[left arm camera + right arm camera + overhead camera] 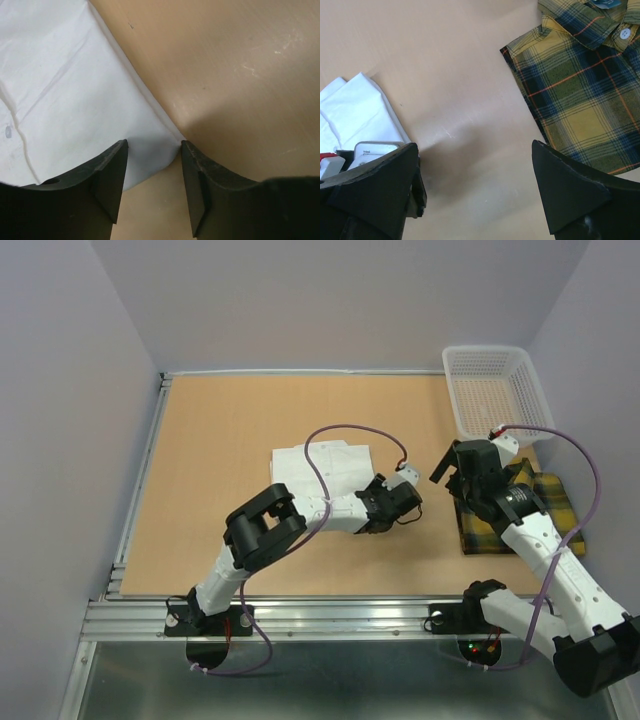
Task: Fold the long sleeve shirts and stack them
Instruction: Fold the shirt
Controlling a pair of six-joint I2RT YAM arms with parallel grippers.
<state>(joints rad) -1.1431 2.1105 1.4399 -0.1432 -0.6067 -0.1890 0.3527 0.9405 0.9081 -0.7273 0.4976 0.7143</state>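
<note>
My right gripper grabs the white shirt by its folded edge facing the plaid shirt [371,464] [387,106] next, to turn it on the table.
The white shirt [322,468] lies folded in the middle of the table. My left gripper [381,508] is at its near right corner. In the left wrist view the gripper [154,172] is open, with the corner of the white shirt [65,85] lying between the jaws, not pinched. The plaid shirt [553,502] lies folded at the right, partly under my right arm. My right gripper [453,472] hovers open and empty between the two shirts. In the right wrist view the gripper [475,185] is over bare table, with the plaid shirt [585,95] to its right and the white shirt [357,105] to its left.
A white mesh basket [494,388] stands at the back right corner, just beyond the plaid shirt. The wooden table [215,430] is bordered by a metal rail on the left and near sides. Purple walls close in the back and both sides.
</note>
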